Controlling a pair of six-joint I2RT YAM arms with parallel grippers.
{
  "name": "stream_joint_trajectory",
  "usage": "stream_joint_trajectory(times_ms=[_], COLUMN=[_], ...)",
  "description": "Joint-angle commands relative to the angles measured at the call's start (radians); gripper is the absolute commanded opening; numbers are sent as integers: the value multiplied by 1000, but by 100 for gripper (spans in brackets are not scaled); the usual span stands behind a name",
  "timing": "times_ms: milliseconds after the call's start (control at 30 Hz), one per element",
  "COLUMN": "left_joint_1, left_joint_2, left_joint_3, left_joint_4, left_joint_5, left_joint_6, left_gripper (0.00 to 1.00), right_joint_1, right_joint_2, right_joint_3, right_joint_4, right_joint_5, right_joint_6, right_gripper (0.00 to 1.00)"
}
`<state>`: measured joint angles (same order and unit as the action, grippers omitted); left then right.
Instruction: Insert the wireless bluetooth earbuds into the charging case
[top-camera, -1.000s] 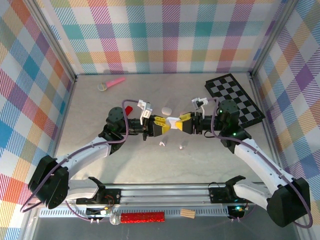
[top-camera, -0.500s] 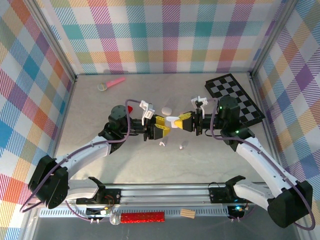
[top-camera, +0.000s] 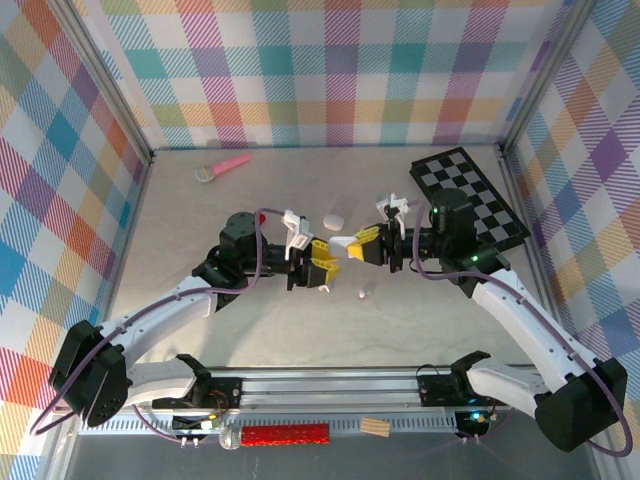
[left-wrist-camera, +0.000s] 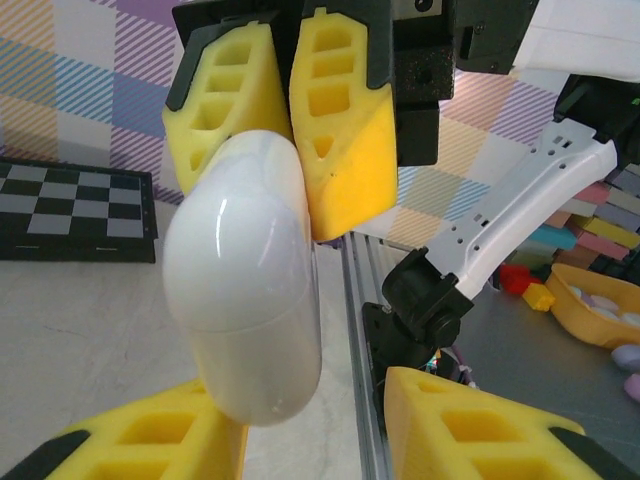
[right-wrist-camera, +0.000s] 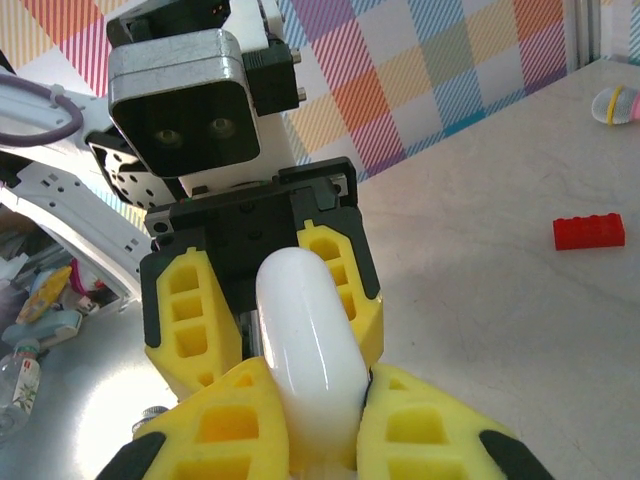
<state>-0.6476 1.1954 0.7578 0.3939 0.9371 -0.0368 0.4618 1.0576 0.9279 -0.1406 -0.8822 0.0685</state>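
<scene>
Next, my left gripper grabs the charging case by its lower end below the lid seam (top-camera: 338, 241) (left-wrist-camera: 262, 372), which leaves the lid free to open for inserting earbuds.
The charging case (right-wrist-camera: 305, 320) is a closed white pebble, and my right gripper (right-wrist-camera: 320, 380) is shut on its near end. In the top view the case (top-camera: 343, 242) hangs above the table between both arms, at the tip of the right gripper (top-camera: 356, 244). My left gripper (top-camera: 322, 268) stands open just left of and below it. In the left wrist view the case (left-wrist-camera: 245, 290) hangs from the right gripper's yellow fingers (left-wrist-camera: 340, 130). Its lower end reaches down between my left gripper's (left-wrist-camera: 325, 405) spread fingers. Two tiny white earbuds lie on the table below the grippers.
A flat white disc (top-camera: 333, 220) lies behind the grippers, with a small red brick (top-camera: 260, 215) to its left. A pink-handled toy (top-camera: 222, 167) lies at the back left. A folded chessboard (top-camera: 470, 200) sits at the back right. Plaid walls enclose the table.
My left gripper was shut on the case and has since opened and drawn back toward its base. My right gripper closed on the case and now carries it alone, in about the same place.
</scene>
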Motion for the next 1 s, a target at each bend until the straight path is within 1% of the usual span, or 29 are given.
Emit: stream_joint_trajectory(times_ms=[0, 133, 367, 467, 533, 633, 667, 733, 767, 800, 867, 900, 967], left_joint_1=[-15, -17, -17, -16, -17, -17, -17, -17, -17, -17, -17, -17, -17], left_joint_2=[-10, -5, 8, 12, 14, 18, 20, 23, 24, 26, 29, 32, 37], left_joint_3=[43, 46, 49, 49, 51, 50, 49, 49, 49, 48, 44, 40, 29], left_joint_4=[19, 77, 98, 106, 104, 102, 99, 97, 95, 96, 98, 104, 121], left_joint_5=[6, 20, 14, 16, 16, 17, 20, 27, 28, 29, 28, 24, 23], left_joint_6=[33, 4, -9, -18, -20, -19, -17, -10, -6, -5, -9, -10, -3], left_gripper=[37, 35, 33, 25, 22, 10, 6, 3, 1, 0, 0, 0, 0], right_joint_1=[9, 10, 12, 12, 12, 12, 12, 12, 12, 14, 15, 15, 15], right_joint_2=[10, 21, 29, 33, 35, 38, 38, 37, 35, 28, 13, 6, -1], right_joint_3=[27, 26, 23, 22, 22, 22, 23, 22, 24, 24, 19, 22, 26], right_joint_4=[-28, -39, -34, -36, -37, -37, -34, -20, -11, 0, 13, 9, 7], right_joint_5=[-9, -19, -21, -20, -17, 0, 11, 52, 99, 180, 316, 374, 413], right_joint_6=[-51, -62, -67, -70, -73, -72, -64, -39, -24, -2, 15, 19, 17], right_gripper=[3, 3, 3, 3, 4, 5, 10, 24, 32, 39, 50, 54, 59])
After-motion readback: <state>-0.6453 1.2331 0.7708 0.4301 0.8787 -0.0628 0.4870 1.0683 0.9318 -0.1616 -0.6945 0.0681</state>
